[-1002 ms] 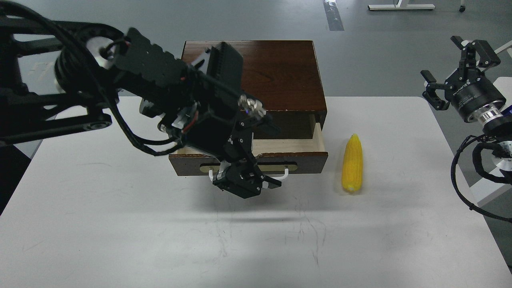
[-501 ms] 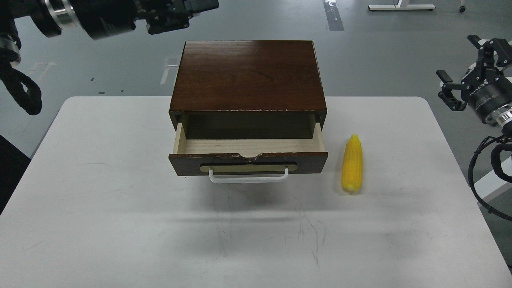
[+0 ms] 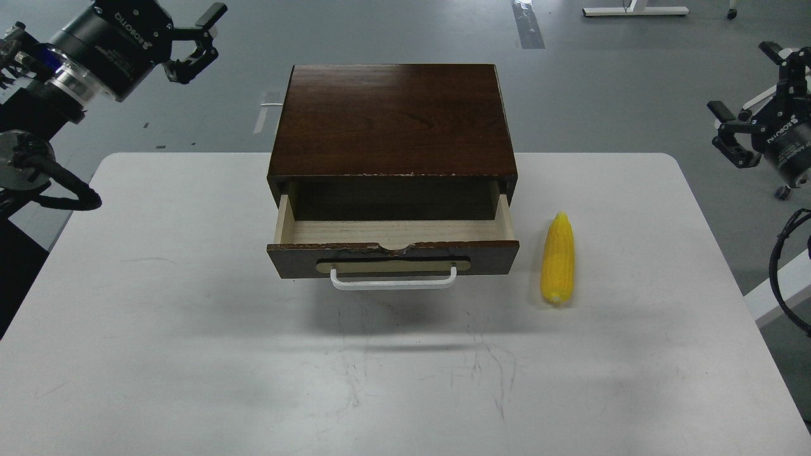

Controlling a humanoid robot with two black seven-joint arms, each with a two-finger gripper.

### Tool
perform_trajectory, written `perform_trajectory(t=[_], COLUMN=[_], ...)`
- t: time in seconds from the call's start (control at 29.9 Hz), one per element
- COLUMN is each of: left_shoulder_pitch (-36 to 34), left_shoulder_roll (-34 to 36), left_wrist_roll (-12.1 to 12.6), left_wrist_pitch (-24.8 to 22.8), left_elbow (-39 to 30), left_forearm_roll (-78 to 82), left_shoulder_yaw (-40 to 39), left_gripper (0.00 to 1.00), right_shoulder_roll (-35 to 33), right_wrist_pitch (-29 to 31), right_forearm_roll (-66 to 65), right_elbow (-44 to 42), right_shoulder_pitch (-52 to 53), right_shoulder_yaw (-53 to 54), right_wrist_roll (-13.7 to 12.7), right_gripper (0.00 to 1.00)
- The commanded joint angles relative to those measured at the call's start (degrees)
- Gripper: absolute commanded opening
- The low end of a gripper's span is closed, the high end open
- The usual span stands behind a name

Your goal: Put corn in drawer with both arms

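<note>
I will next grab the yellow corn around its middle with my right gripper, so that the corn can go in the drawer.
The yellow corn lies on the white table, pointed end away from me, just right of the drawer front. The drawer of the dark brown box is pulled partly out. Its pale wood inside shows nothing in it, and its white handle is free. My left gripper is open and empty, raised beyond the table's far left corner. My right gripper is open and empty, raised off the table's far right edge, well away from the corn.
The box stands at the table's far middle, overhanging the back edge. Grey floor lies beyond, with a white stand base far back. A black cable of the right arm hangs beside the table's right edge.
My left arm has let go of the drawer handle and swung up and away to the far left. My right gripper has drifted to the right. The drawer stays partly open.
</note>
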Motion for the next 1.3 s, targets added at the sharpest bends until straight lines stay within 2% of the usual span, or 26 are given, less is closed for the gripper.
perform_trajectory(t=[0.0,0.2,0.4,0.47,0.73,0.87,1.0,1.27], left_shoulder_pitch=[6.3,7.3,7.3,7.3,7.3,7.4,7.3,7.3], left_shoulder_roll=[-3.2,-3.9,-4.5,-4.5,-4.5,-4.5,-4.6,-5.5], left_wrist_roll=[4.2,4.6,4.6,4.6,4.6,4.6,4.6,4.7], left_wrist_pitch=[-0.3,-0.3,-0.3,-0.3,-0.3,-0.3,-0.3,-0.3], left_elbow=[4.8,5.3,5.1,5.0,5.0,5.0,5.0,5.0], left_forearm_roll=[0.0,0.8,0.9,0.9,1.1,1.1,1.1,1.4], left_shoulder_yaw=[-7.9,-8.6,-8.6,-8.6,-8.6,-8.6,-8.7,-8.7], left_gripper=[0.99,0.99,0.99,0.99,0.99,0.99,0.99,0.99], right_shoulder_roll=[-6.0,-13.8,-14.9,-14.9,-14.0,-8.2,-4.7,7.0], right_wrist_pitch=[0.0,0.0,0.0,-2.7,-4.6,-4.7,-4.6,-4.7], right_forearm_roll=[-8.6,-28.1,-46.3,-53.1,-59.8,-59.8,-60.0,-59.9], right_elbow=[5.7,14.5,18.6,20.0,18.9,15.5,13.3,5.2], right_shoulder_pitch=[0.6,1.3,0.7,1.0,1.2,1.7,3.3,11.1], right_shoulder_yaw=[-0.4,-0.7,-6.1,-10.2,-16.3,-16.8,-18.8,-29.1], right_wrist_roll=[-0.4,-0.4,-0.5,-0.6,-1.5,-3.4,-3.8,-4.0], right_gripper=[1.00,1.00,1.00,1.00,1.00,1.00,1.00,1.00])
